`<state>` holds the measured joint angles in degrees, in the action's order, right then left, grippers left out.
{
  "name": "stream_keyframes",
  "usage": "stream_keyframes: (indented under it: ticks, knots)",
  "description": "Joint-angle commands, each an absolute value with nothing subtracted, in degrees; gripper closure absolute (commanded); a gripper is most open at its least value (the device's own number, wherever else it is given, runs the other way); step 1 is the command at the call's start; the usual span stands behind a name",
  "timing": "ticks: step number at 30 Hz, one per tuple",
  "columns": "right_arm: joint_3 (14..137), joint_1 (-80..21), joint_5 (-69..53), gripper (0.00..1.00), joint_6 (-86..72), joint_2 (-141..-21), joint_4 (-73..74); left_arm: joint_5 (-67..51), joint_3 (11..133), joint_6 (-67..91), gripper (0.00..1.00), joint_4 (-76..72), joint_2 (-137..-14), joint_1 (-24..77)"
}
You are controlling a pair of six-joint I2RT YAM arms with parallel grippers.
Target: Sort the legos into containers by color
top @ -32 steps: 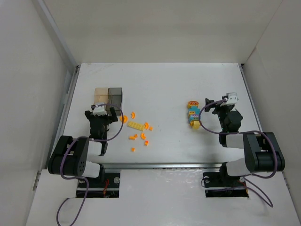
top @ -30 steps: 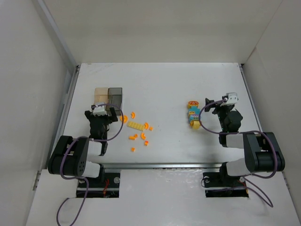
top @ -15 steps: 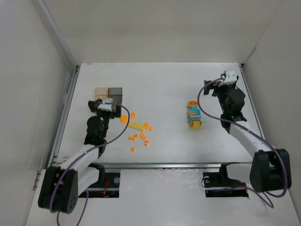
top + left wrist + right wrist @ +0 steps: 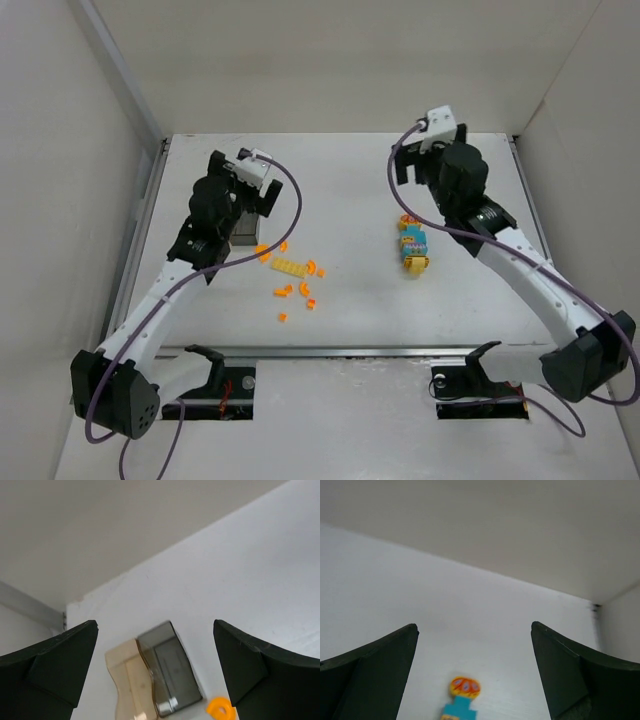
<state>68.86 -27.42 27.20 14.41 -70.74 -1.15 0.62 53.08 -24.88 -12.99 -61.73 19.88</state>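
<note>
The pale yellow plate [image 4: 290, 267] will be grabbed by my right gripper across its end farther from the boxes. The plate's other end will stay free for my left gripper.
The two joined containers show in the left wrist view, the tan-clear box [image 4: 127, 680] on the left and the smoky grey box [image 4: 172, 667] on the right, both empty as far as they show. From above my left gripper [image 4: 243, 208] hangs over them, open and empty, and hides all but a corner of the grey box [image 4: 243, 234]. Small orange legos [image 4: 283, 291] and a pale yellow plate [image 4: 290, 267] lie scattered right of the boxes. One orange piece [image 4: 221, 708] lies by the grey box. My right gripper [image 4: 412, 180] is open and empty above a row of orange-red, cyan and yellow bricks [image 4: 411, 243], also in the right wrist view [image 4: 464, 687].
White walls enclose the white table [image 4: 340, 180] on the left, back and right. A metal rail [image 4: 330, 352] runs along the near edge. The back wall stands close behind both grippers.
Both arms have unfolded from low near the front edge and reached up and back. The left gripper now hangs over the boxes, the right above the brick row. No lego has moved.
</note>
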Motion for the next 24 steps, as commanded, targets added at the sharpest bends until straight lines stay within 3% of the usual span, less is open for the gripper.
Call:
stream_keyframes:
  ticks: [1,6,11,13,19,24]
  knots:
    - [70.9,-29.3,0.6,0.0,5.6,-73.9,13.6,3.6,50.9,-20.1,0.0,-6.7,-58.9,20.1]
    - [71.3,-38.9,-6.5,0.0,5.0,-87.0,12.2,15.5,47.7,-12.9,0.0,-5.9,-56.2,20.1]
    - [80.0,-46.7,-9.7,0.03,8.3,-103.2,14.6,34.4,45.2,-0.9,0.18,-2.0,-53.2,20.6]
    - [85.9,-47.3,-11.6,0.05,9.8,-109.9,16.1,39.5,45.2,1.2,0.19,-0.2,-52.6,20.7]
    - [92.2,-50.1,-12.8,0.1,10.9,-117.7,17.1,43.1,41.5,1.8,0.16,0.4,-49.6,20.7]
    - [91.6,-51.2,-10.8,0.2,10.9,-118.8,17.8,43.2,41.5,1.8,0.15,1.1,-49.0,20.7]
